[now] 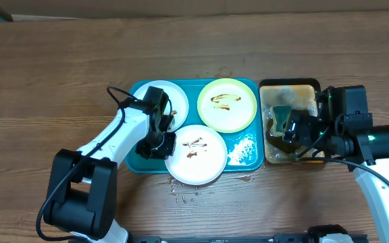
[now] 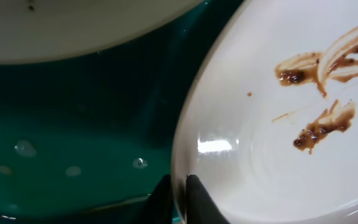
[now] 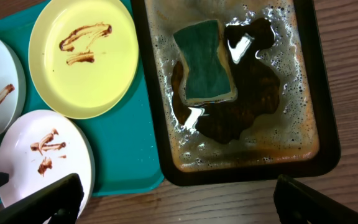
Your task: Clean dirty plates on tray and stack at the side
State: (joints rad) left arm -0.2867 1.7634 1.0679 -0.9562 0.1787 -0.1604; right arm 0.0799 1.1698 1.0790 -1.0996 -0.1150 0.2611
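Observation:
The robot's right gripper will next clean plates with the ends and bottom of the green sponge, so it will grab the sponge from above by its narrow middle (image 1: 281, 120) (image 3: 205, 63) and leave those parts free.
The teal tray (image 1: 252, 158) holds three sauce-smeared plates: a white plate (image 1: 169, 98) at back left, a pale yellow-green plate (image 1: 227, 104) at back right, and a white plate (image 1: 194, 154) at the front, overhanging the tray's near rim. My left gripper (image 1: 163, 144) is shut on the left rim of the front white plate (image 2: 278, 118); its fingers (image 2: 178, 194) pinch the rim. My right gripper (image 1: 291, 129) is open and empty above the black-rimmed tray; in the right wrist view its fingers (image 3: 179, 202) are spread wide, one over the front white plate and the other over bare wood.
A black-rimmed tray (image 1: 314, 85) with brown soapy water stands right of the teal tray and holds a green sponge (image 3: 205, 61). Water drops lie on the wood (image 1: 188, 196) in front of the teal tray. Bare wooden table lies to the left and behind.

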